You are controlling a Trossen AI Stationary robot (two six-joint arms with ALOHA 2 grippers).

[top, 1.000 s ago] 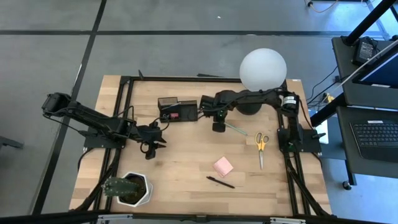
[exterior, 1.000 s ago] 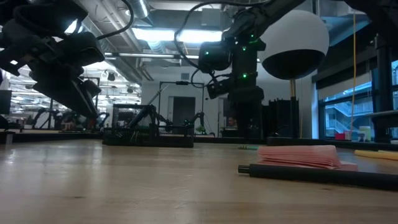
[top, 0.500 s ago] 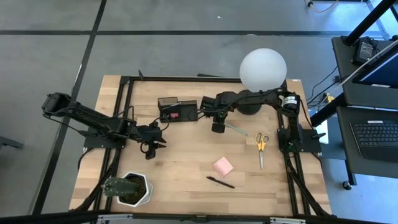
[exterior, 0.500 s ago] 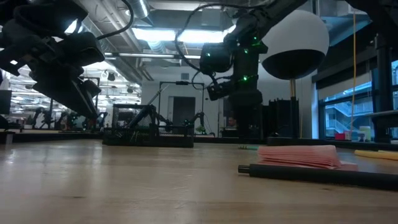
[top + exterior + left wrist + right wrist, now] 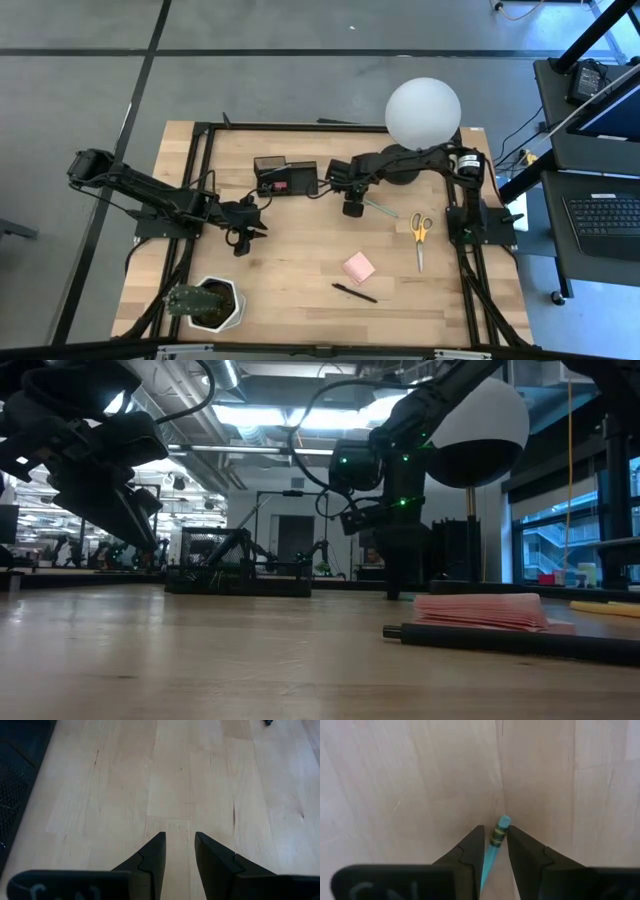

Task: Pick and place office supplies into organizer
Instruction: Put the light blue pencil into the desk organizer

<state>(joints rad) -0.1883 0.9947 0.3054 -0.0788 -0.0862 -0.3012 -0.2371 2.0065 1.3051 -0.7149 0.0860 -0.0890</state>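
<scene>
The right gripper grips the teal pencil (image 5: 381, 207) by its banded eraser end next, to put it away in the organizer.
My right gripper (image 5: 352, 208) (image 5: 496, 840) is low over the table, just right of the black organizer (image 5: 285, 178). It is open by a narrow gap. Its fingers stand on either side of the eraser end (image 5: 503, 823) of a thin teal pencil (image 5: 381, 207) that lies flat on the wood. My left gripper (image 5: 240, 243) (image 5: 179, 851) hovers over bare wood to the left, slightly open and holding nothing. The yellow-handled scissors (image 5: 420, 235), the pink sticky-note pad (image 5: 359, 267) and a black pen (image 5: 355, 292) lie flat on the table's right half.
A white globe lamp (image 5: 423, 112) stands at the far edge, above the right arm. A white plant pot (image 5: 210, 303) sits at the near left corner. Bare wood lies between the two grippers and in front of the organizer (image 5: 238, 575).
My right gripper has come down toward the table and shifted a little toward the right edge. Its fingers now stand around the pencil's eraser end. The pencil and the other supplies have stayed where they were.
</scene>
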